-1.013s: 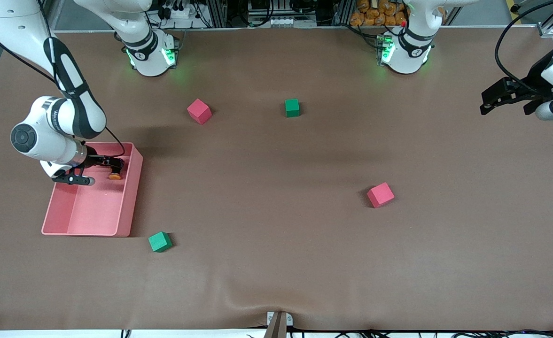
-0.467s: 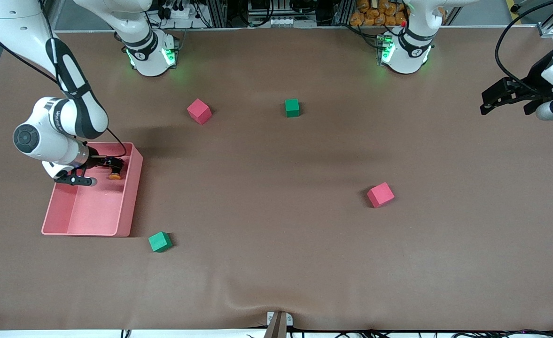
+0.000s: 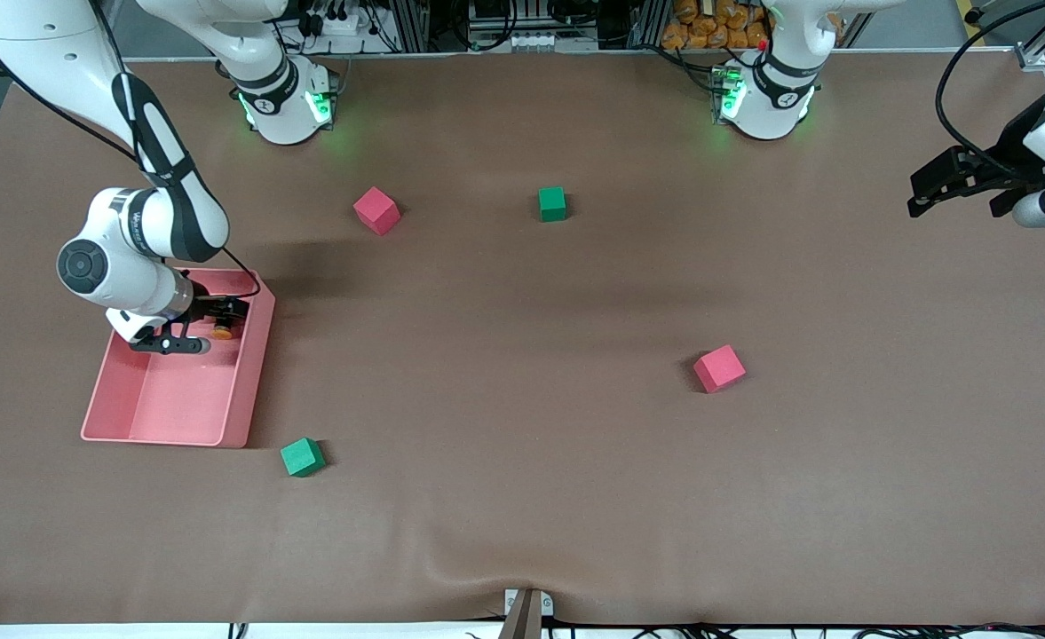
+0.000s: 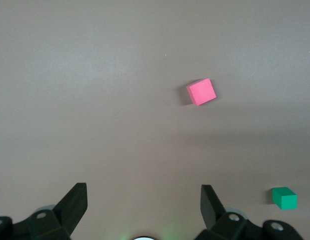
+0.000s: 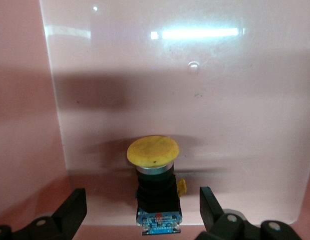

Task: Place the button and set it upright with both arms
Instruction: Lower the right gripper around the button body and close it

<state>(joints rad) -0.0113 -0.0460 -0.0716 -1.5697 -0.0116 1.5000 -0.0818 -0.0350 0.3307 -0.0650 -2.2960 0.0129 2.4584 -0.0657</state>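
Note:
Next, my right gripper should grip the button by its black body (image 5: 159, 196), leaving the button's orange cap (image 5: 153, 151) free for standing the button upright.
The button (image 3: 221, 333) has an orange cap and a black body, and sits in the pink tray (image 3: 176, 408) near the tray's wall toward the table's middle. In the right wrist view the button (image 5: 153, 180) seems to lie on its side, with its blue base toward the lower edge. My right gripper (image 3: 225, 321) reaches into the tray. It is open, and its fingers (image 5: 69, 210) stand apart from the body on either side. My left gripper (image 3: 953, 200) waits open in the air at the left arm's end of the table, holding nothing.
Two pink cubes (image 3: 376, 210) (image 3: 718, 368) and two green cubes (image 3: 552, 203) (image 3: 302, 457) lie scattered on the brown table. The left wrist view shows a pink cube (image 4: 201, 92) and a green cube (image 4: 284, 198) below.
The right arm's wrist and elbow have shifted toward the table's middle, and the tray has edged slightly the same way. The gripper stays open round the button. The left arm has not moved.

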